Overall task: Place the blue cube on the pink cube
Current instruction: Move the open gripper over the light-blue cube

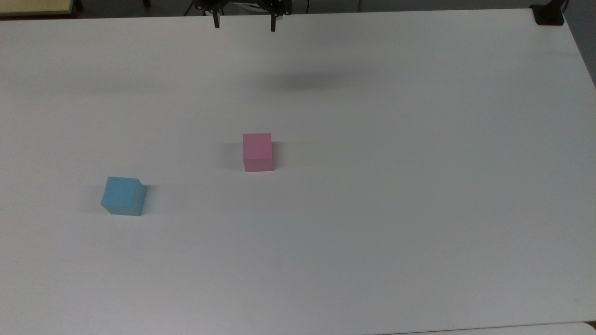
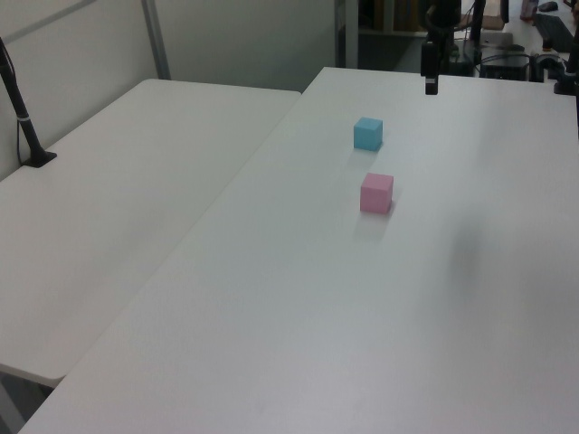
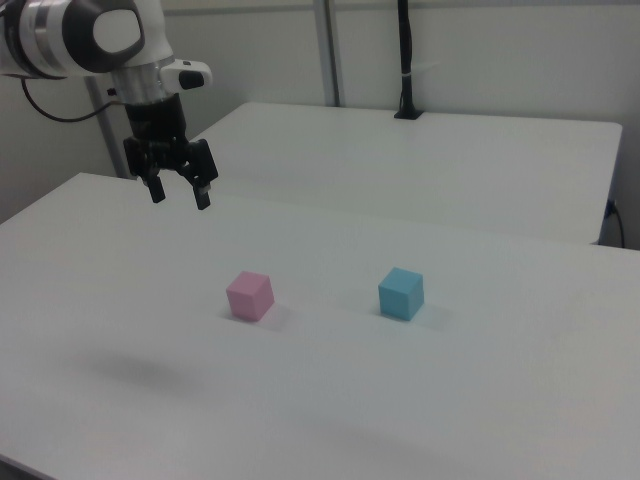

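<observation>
The gripper picks up the blue cube by its opposite sides next. That keeps the blue cube's bottom free to rest on the pink cube (image 2: 376, 193).
The blue cube (image 1: 123, 196) (image 2: 367, 133) (image 3: 401, 293) rests on the white table, alone and untouched. The pink cube (image 1: 257, 151) (image 2: 376, 193) (image 3: 249, 295) stands apart from it, nearer the table's middle. My gripper (image 1: 243, 24) (image 2: 431, 87) (image 3: 180, 193) hangs high above the table, open, its two dark fingers spread wide with nothing between them. In the top view it sits at the upper edge, well beyond the pink cube. In the right view it hovers up and to the left of the pink cube.
The white table (image 1: 372, 209) carries just the two cubes. A second white table (image 2: 118, 181) adjoins it at the left view's left. A black post base (image 1: 549, 16) sits at the top view's upper right corner.
</observation>
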Robot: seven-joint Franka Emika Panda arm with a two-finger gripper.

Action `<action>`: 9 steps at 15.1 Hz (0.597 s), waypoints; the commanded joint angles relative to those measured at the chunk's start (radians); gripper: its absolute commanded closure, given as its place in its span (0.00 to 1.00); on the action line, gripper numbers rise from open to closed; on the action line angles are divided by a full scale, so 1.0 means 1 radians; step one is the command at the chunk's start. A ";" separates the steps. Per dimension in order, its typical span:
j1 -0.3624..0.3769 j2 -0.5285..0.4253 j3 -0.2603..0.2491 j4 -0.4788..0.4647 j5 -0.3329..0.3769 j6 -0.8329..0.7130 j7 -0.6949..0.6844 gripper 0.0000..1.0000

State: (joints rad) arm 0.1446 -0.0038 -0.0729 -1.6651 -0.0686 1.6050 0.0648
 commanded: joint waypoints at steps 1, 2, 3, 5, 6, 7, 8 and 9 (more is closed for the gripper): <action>-0.019 0.046 -0.027 0.027 0.001 0.060 -0.037 0.00; -0.023 0.080 -0.069 0.028 0.001 0.132 -0.055 0.00; -0.025 0.100 -0.096 0.028 0.001 0.185 -0.063 0.00; -0.040 0.145 -0.149 0.028 0.001 0.286 -0.091 0.00; -0.048 0.159 -0.162 0.030 0.003 0.312 -0.100 0.00; -0.066 0.186 -0.175 0.033 0.001 0.343 -0.106 0.00; -0.082 0.220 -0.180 0.059 0.001 0.361 -0.111 0.00; -0.111 0.292 -0.183 0.118 0.001 0.387 -0.112 0.00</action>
State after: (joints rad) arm 0.0699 0.1772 -0.2412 -1.6476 -0.0702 1.9483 -0.0249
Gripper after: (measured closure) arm 0.000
